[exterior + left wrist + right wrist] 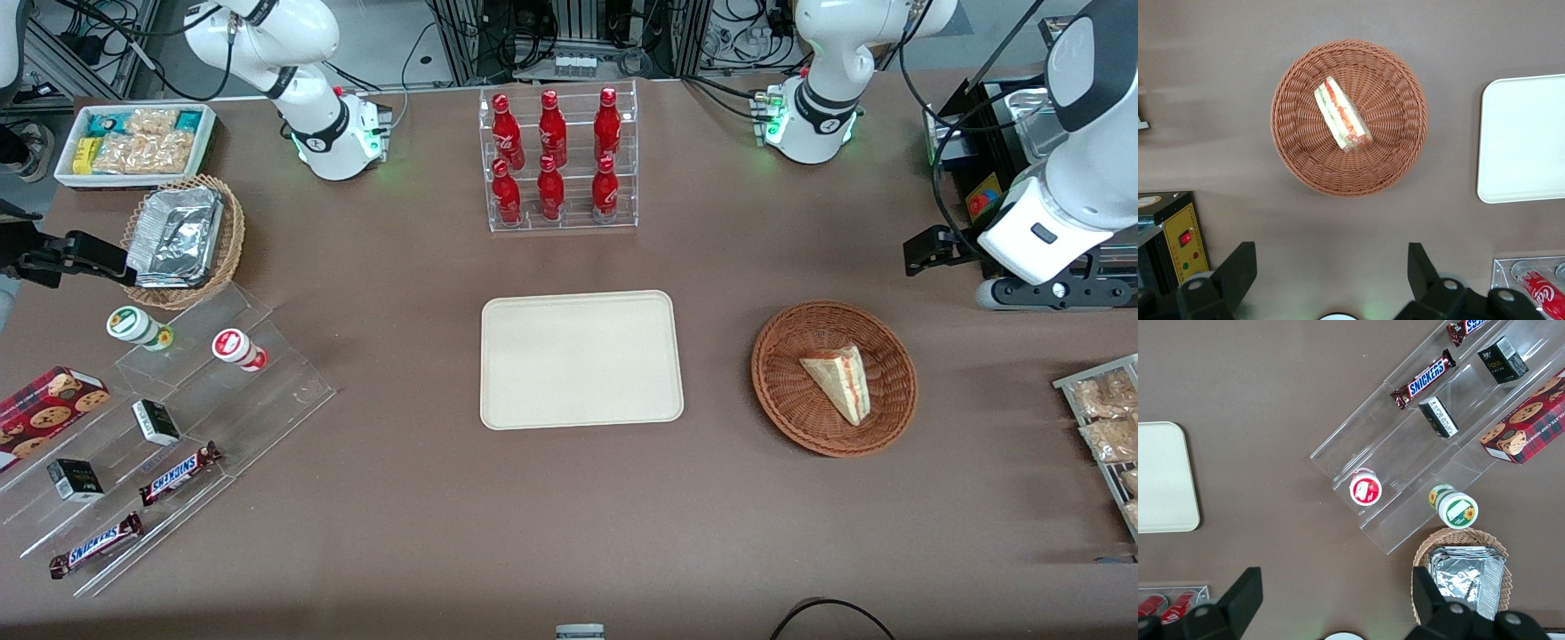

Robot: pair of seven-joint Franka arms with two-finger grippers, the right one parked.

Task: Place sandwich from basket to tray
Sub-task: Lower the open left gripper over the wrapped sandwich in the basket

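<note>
To place the sandwich on the cream tray [581, 359], my left gripper should next grab the sandwich by its crumpled wrapper end [837, 356].
The sandwich [840, 380], a pale wedge with red and green filling on its edge, lies in the round reddish-brown basket [782, 400] toward the working arm's end of the table. The cream tray [581, 359] lies flat beside the basket, at the table's middle, with nothing on it. My left gripper [929, 249] hangs above the table, farther from the front camera than the basket. In the left wrist view the gripper [1330, 257] is open and empty, its fingers wide apart, with the sandwich [1341, 115], the basket [1298, 160] and part of the tray [1525, 137] below it.
A clear rack of red bottles [560, 160] stands farther from the front camera than the tray. A black box with a yellow panel [1178, 240] sits near my gripper. Bagged snacks [1107, 418] lie at the working arm's end. A clear stepped shelf [151, 427] stands toward the parked arm's end.
</note>
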